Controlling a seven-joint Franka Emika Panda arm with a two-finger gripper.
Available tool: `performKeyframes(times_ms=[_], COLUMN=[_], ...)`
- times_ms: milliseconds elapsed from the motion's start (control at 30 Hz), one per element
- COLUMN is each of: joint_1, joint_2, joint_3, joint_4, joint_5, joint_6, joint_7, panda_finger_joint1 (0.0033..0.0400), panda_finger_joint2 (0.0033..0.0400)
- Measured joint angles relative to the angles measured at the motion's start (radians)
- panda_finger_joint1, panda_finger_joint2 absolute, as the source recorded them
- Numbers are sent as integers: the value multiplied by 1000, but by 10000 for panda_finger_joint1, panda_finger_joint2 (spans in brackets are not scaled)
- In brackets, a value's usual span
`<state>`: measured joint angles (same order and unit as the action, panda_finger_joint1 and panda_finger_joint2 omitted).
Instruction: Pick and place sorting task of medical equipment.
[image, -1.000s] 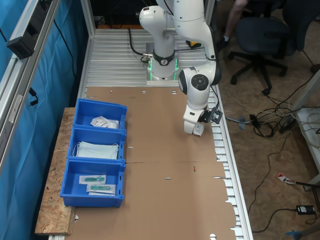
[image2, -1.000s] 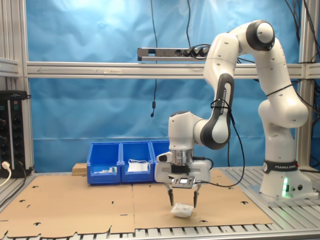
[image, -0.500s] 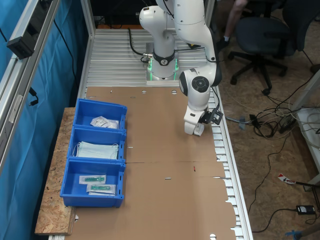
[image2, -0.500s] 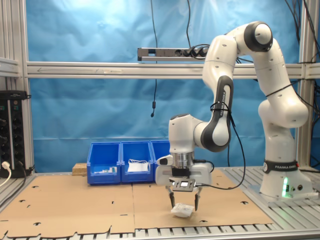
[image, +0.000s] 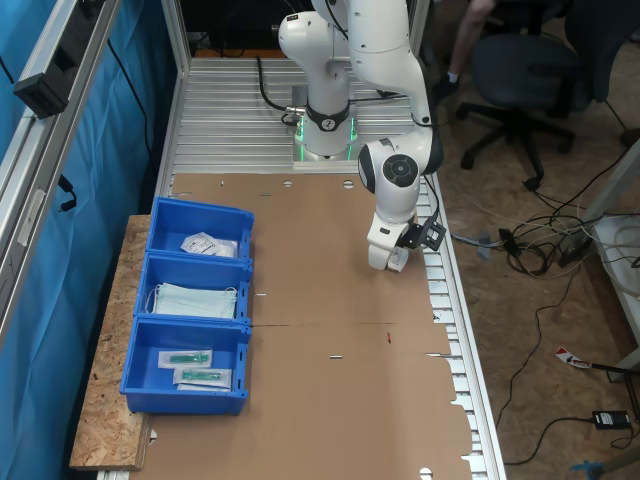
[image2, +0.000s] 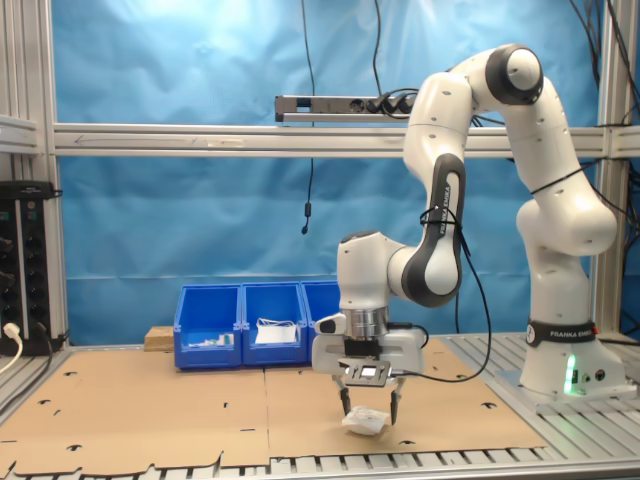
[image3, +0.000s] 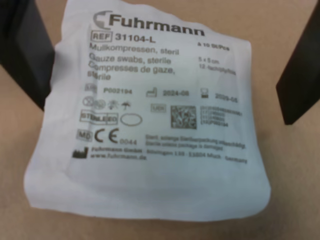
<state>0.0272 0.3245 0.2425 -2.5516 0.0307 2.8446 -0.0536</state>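
Observation:
My gripper should sort the gauze swabs into their bin, so next it needs to grab the sachet across its side edges near the printed logo (image3: 60, 55).
One white sachet (image3: 150, 115) of the medical equipment, flat with dark print, lies on the brown cardboard (image2: 150, 410) near the table's slotted rail edge. In the second exterior view this sachet (image2: 366, 422) sits right under my gripper (image2: 369, 412). The gripper is open, its black fingers (image3: 22, 50) standing one on each side of the sachet and low around it. In the first exterior view the gripper (image: 390, 258) points straight down by the rail. More white sachets (image: 208, 244) lie in the blue bin nearest the arm's base.
Three joined blue bins (image: 240, 268) stand at the first exterior view's left: sachets, pale blue masks (image: 195, 300), clear packets with green parts (image: 195, 368). The arm's base (image: 325, 130) is on the ribbed metal deck. An office chair (image: 530, 60) and cables lie beyond the rail.
The gripper has come down a little, so its open fingers now stand lower around the sachet. The sachet has not moved.

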Motion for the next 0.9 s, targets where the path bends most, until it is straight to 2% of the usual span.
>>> performKeyframes(times_ms=[900], joint_1=[0], joint_2=[17], joint_3=[0], joint_4=[9], joint_5=[0], joint_6=[1], joint_7=[5], panda_finger_joint1=[400], panda_finger_joint2=[400])
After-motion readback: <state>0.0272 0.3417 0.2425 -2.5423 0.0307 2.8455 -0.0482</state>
